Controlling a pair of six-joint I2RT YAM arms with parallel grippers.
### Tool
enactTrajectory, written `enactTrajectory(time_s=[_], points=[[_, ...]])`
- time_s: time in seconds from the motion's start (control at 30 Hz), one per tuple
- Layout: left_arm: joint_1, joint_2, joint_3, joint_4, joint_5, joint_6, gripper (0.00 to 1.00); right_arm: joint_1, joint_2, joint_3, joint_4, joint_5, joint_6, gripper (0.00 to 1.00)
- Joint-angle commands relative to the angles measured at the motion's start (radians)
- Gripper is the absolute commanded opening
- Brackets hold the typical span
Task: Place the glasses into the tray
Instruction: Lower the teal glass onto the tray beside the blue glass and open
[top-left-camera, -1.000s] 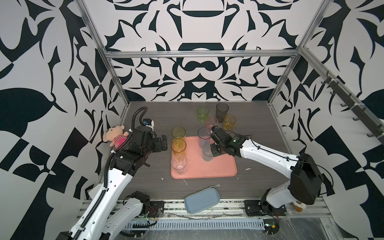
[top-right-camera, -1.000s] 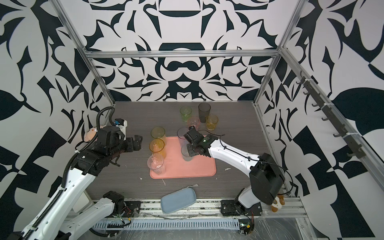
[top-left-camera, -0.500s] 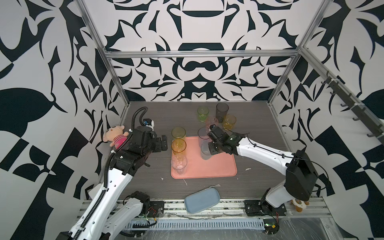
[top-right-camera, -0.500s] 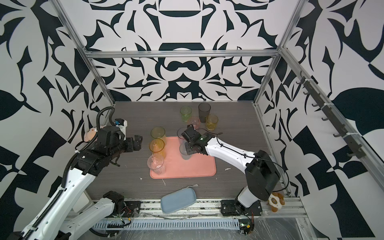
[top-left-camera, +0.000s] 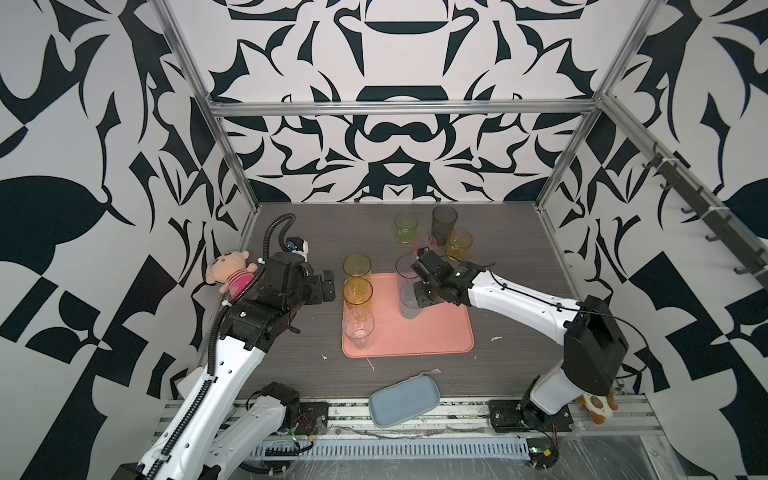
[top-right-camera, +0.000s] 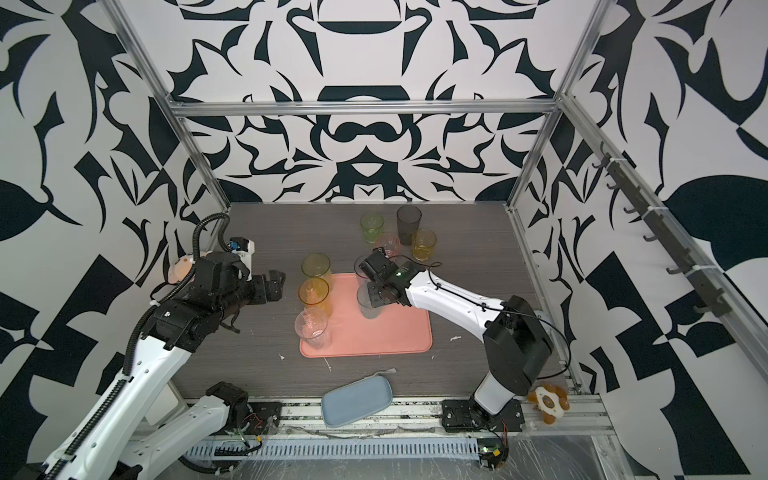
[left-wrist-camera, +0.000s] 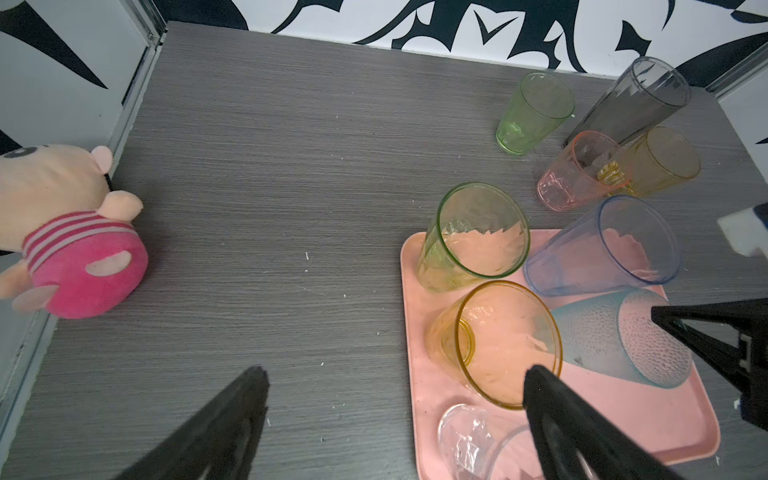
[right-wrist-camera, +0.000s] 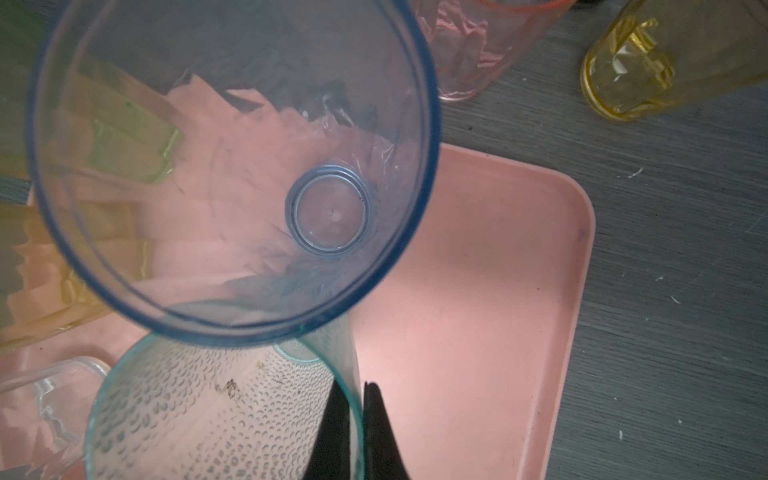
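The bottom of the teal glass is flat on the salmon-pink tray next to the blue glass, so I will open my right gripper, and the teal glass would stay standing.
The salmon-pink tray (top-left-camera: 440, 336) lies mid-table. On it stand a yellow-green glass (top-left-camera: 356, 265), an amber glass (top-left-camera: 357, 293), a clear glass (top-left-camera: 358, 330) and a blue glass (top-left-camera: 405, 269). My right gripper (top-left-camera: 419, 286) is shut on the rim of a dimpled teal glass (top-left-camera: 409, 303) over the tray, just in front of the blue one; the right wrist view shows the teal glass (right-wrist-camera: 199, 415) wall pinched between the right gripper's fingers (right-wrist-camera: 357, 388). Green (top-left-camera: 406, 227), smoke-grey (top-left-camera: 444, 224), pink (top-left-camera: 424, 243) and yellow (top-left-camera: 459, 244) glasses stand behind the tray. My left gripper (top-left-camera: 326, 286) hangs open left of the tray.
A pink plush toy (top-left-camera: 230, 272) leans at the left wall. A blue-grey oblong dish (top-left-camera: 404, 400) lies on the table's front edge. A small toy (top-left-camera: 596, 405) sits by the right arm's base. Bare table stretches left of the tray (left-wrist-camera: 540, 415).
My right gripper has shifted slightly to the left with the teal glass, closer to the blue glass. The left arm has not moved.
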Motion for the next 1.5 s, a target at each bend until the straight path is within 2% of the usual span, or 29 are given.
enactTrajectory(time_s=[0.0,0.13,0.7,0.8,1.2,1.23,1.47], points=[[0.003,0.0,-0.006,-0.004,0.006,0.002,1.0,0.007,0.006,0.032,-0.026,-0.004,0.017,0.03],[0.003,-0.003,-0.006,-0.004,0.006,0.002,0.99,0.007,0.016,0.044,-0.035,-0.004,0.016,0.06],[0.003,0.0,-0.006,-0.004,0.003,0.002,0.99,0.007,0.014,0.087,-0.037,-0.003,-0.018,0.36],[0.004,0.0,-0.007,-0.005,0.003,0.001,1.0,0.007,0.005,0.096,-0.037,-0.04,-0.03,0.38],[0.002,0.002,-0.005,-0.004,0.008,0.001,0.99,0.006,-0.071,0.124,-0.056,-0.022,-0.09,0.46],[0.004,0.004,-0.005,-0.004,0.007,0.001,1.0,0.004,-0.08,0.129,-0.06,0.012,-0.095,0.46],[0.002,0.003,-0.004,-0.003,0.008,0.001,0.99,-0.005,-0.124,0.164,-0.069,0.047,-0.13,0.46]])
